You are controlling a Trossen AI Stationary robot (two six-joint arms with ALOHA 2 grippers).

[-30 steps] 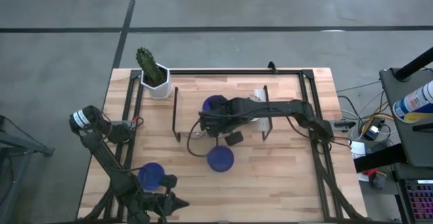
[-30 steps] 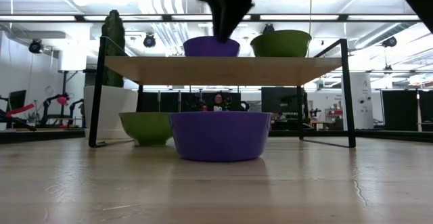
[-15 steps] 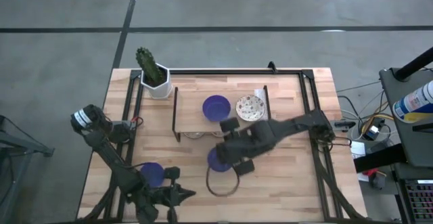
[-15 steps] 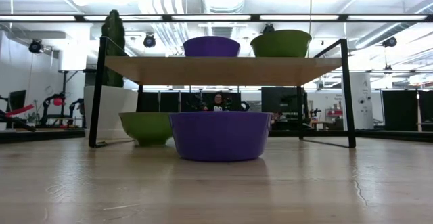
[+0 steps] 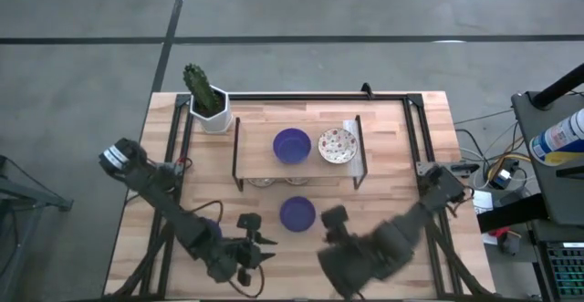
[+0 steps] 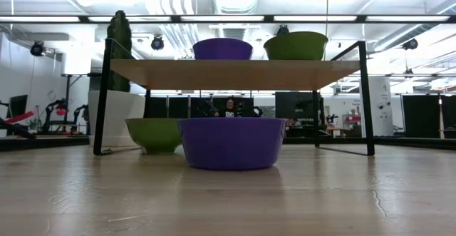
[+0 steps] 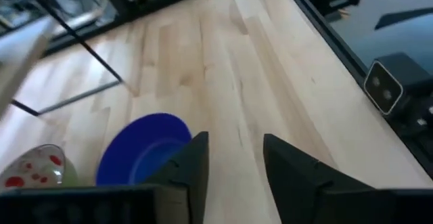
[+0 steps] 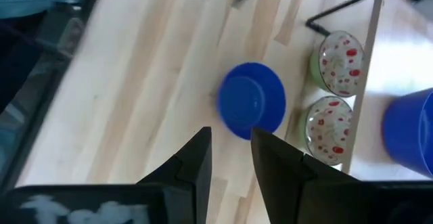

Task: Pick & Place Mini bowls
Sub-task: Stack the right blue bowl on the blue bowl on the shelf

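Note:
The blue mini bowl needs to be grabbed next by its rim (image 5: pixel 313 213) with my left gripper, so I can place it.
One blue mini bowl (image 5: pixel 297 213) rests on its base on the table, in front of the shelf rack (image 5: pixel 239 156). The rack's top carries another blue bowl (image 5: pixel 291 145) and a speckled bowl (image 5: pixel 337 145). Two speckled bowls (image 8: pixel 338 61) (image 8: pixel 328 130) sit under it. My left gripper (image 5: pixel 260 252) is open at the near left and points toward the table bowl (image 7: pixel 145 156). Near that bowl (image 8: pixel 252 109), on its right, my right gripper (image 5: pixel 333 243) is open and holds nothing. The low view shows the bowls (image 6: pixel 231 143) but no gripper.
A cactus in a white pot (image 5: pixel 210 110) stands at the far left corner. Black frame rails (image 5: pixel 415 138) run along the table's edges. Bare wood lies between the table bowl and the near edge, where both grippers are.
My right gripper has drawn back from over the shelf's blue bowl toward the near edge, passing the table bowl. Both of those bowls stay where they were. My left gripper has swung toward the table's right, and its arm now covers the blue bowl at the near left.

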